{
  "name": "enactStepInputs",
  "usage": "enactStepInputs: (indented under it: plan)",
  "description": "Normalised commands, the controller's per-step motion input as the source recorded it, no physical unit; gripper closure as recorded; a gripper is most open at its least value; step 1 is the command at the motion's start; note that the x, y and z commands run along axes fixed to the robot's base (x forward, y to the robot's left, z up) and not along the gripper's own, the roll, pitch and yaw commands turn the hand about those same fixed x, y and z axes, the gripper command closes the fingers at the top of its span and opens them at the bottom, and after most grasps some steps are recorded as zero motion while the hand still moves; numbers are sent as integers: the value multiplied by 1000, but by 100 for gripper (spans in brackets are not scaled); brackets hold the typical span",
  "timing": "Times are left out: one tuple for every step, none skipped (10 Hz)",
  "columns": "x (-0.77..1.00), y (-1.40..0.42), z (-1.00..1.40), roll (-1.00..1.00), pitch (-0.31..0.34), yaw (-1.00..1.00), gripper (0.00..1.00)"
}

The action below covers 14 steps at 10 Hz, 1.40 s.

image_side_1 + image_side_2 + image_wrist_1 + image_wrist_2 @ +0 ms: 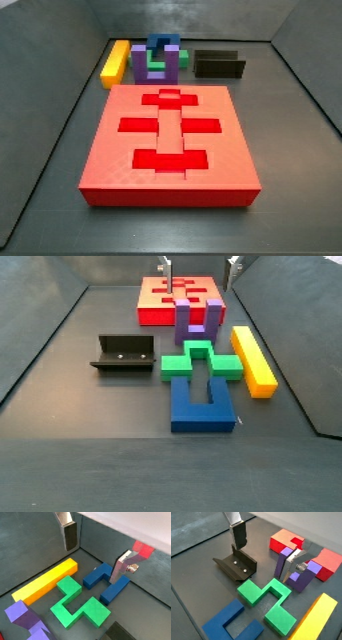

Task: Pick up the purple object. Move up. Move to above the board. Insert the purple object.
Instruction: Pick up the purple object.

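Note:
The purple object has to go into the board [120, 150], so the robot's gripper will grab it by one upright arm [171, 63] next.
The purple object [185, 318] stands with its two arms up on the floor, against the near end of the red board [150, 298]. It also shows in a side view [142, 66] and in both wrist views [23, 616] [300, 579]. The board [120, 150] lies flat with dark red cross-shaped slots on top. My gripper [264, 559] hangs open and empty high above the pieces. Only its fingertips show at the upper edge of a side view [199, 264]. One finger [292, 564] shows in front of the purple object. The gripper also shows in a wrist view [93, 556].
A green zigzag piece [201, 361], a blue U-shaped piece [201, 411] and a yellow bar [253, 358] lie beside the purple object. The dark fixture [123, 354] stands to one side. Grey walls [54, 326] ring the floor.

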Motion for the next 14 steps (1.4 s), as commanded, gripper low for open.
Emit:
enactStepInputs:
  plan:
    - [0,-17,0,0,0,0,0]
    - [0,-477,-3,76,-3,183,0]
    - [320,-420,-120,0,-53,0,0]
    - [389,-494,-174,-3,-116,0,0]
    - [469,-546,-254,-20,-124,-31,0]
    - [711,-511,-357,-3,-50,0,0]
    - [640,-611,-434,0,-59,-3,0]
    - [691,-623,-391,0,-36,0,0]
    - [511,-631,-217,24,0,20,0]
    - [266,-520,-106,0,-3,37,0]
    - [0,-380,-71,0,0,106,0]
    - [-86,-326,-106,0,0,146,0]
    - [-154,-191,-131,0,0,126,0]
    - [-337,-26,-120,0,-10,34,0]
